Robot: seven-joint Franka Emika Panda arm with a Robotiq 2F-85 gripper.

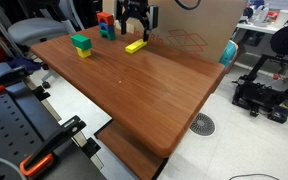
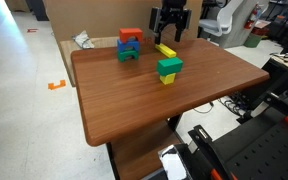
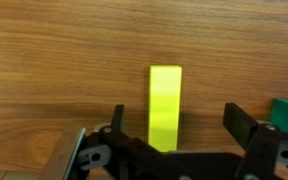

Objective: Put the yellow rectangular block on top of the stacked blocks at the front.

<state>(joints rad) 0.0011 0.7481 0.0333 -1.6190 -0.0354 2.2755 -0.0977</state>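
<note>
My gripper picks up the yellow rectangular block from above across its long sides next, keeping its flat bottom free to rest on the green block.
A yellow rectangular block lies flat on the wooden table; it also shows in both exterior views. My gripper hangs just above it with the jaws open on either side and not touching it; it shows above the block in both exterior views. A stack with a green block on a yellow block stands nearby. Another stack of red, blue and green blocks stands near the far edge.
A green block edge shows at the right of the wrist view. A cardboard box stands behind the table. A 3D printer sits on the floor beside it. Black equipment is close to the table's edge.
</note>
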